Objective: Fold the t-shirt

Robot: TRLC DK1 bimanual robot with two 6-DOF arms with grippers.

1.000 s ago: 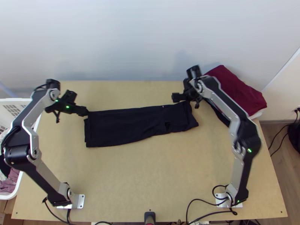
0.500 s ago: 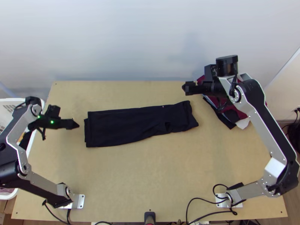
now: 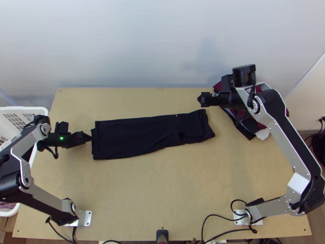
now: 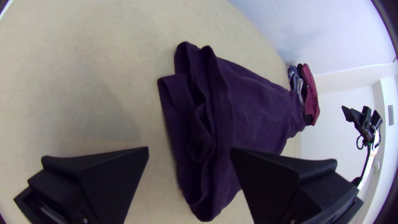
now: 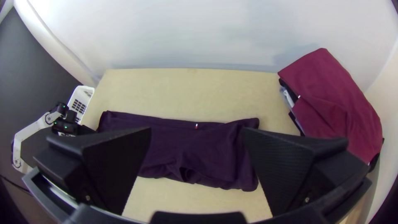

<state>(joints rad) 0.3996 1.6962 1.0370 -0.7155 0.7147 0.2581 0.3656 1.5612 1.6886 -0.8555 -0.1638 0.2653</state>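
To fold the long t-shirt over toward its collar end (image 3: 205, 127), my left gripper should next pick up the t-shirt by its layered hem (image 3: 94, 140).
The dark t-shirt (image 3: 138, 136) lies on the table as a long folded strip, layered at its left end and slightly rumpled towards the right. At that left end, my left gripper (image 3: 88, 137) is close beside the cloth's edge. In the left wrist view the left gripper (image 4: 189, 151) is open, the layered edge of the t-shirt (image 4: 257, 112) showing past its fingers. My right gripper (image 3: 201, 99) stays above the table beyond the strip's right end. The right wrist view shows the right gripper (image 5: 197, 132) open, with the t-shirt (image 5: 207, 145) lying far below it.
A pile of folded clothes with a maroon piece (image 5: 331, 99) on top lies at the table's back right, partly under the right arm. A white basket (image 3: 25, 109) stands off the left edge. Cables (image 3: 227, 232) lie along the near edge.
The right gripper has moved up and away from the t-shirt's right end. The left gripper backed off to the left and then came back close to the cloth's left edge. The t-shirt lies the same.
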